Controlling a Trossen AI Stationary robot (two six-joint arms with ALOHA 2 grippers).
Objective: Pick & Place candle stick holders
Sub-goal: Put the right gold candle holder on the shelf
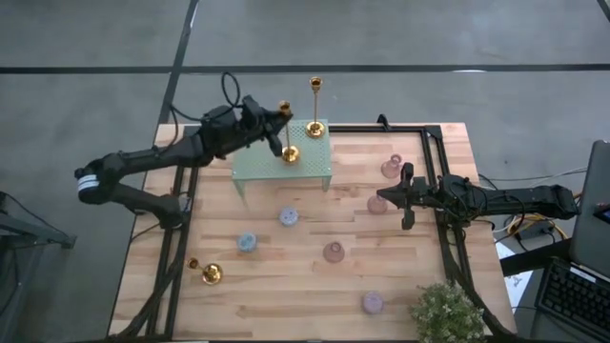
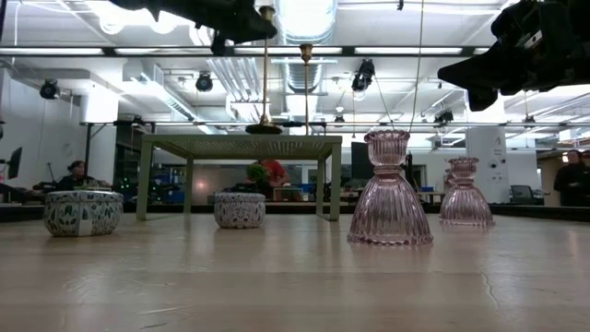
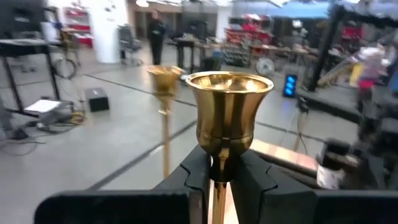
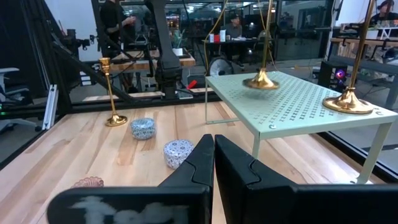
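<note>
My left gripper moves the gold candlestick beside the standing one next, before releasing it: the candlestick has its base [image 1: 291, 154] short of the rack's far edge.
My left gripper [image 1: 275, 131] is over the pale green rack [image 1: 257, 167], shut on a gold candlestick [image 2: 265, 69] whose base [image 1: 291, 152] is at the rack's top; I cannot tell if it touches. A second gold candlestick [image 1: 315, 126] stands on the rack's far right corner, and a third [image 1: 212, 274] is at the table's near left. My right gripper [image 1: 407, 197] is shut and empty, hovering between two pink glass holders [image 1: 392, 169] [image 1: 377, 204]. A third pink holder [image 1: 333, 252] and pastel holders [image 1: 288, 217] [image 1: 247, 242] [image 1: 372, 303] stand on the table. My left gripper pinches the candlestick's thin stem [image 3: 217, 186] between its two fingers, just under the gold cup [image 3: 229, 106] at the top. The fingers come level from the table's left and lie across the stem. The candlestick is upright, its base over the rack.
A bushy potted plant [image 1: 446, 312] stands at the table's near right corner. A black frame rail [image 1: 434, 143] runs along the right and far sides. People and furniture show in the room beyond the table.
</note>
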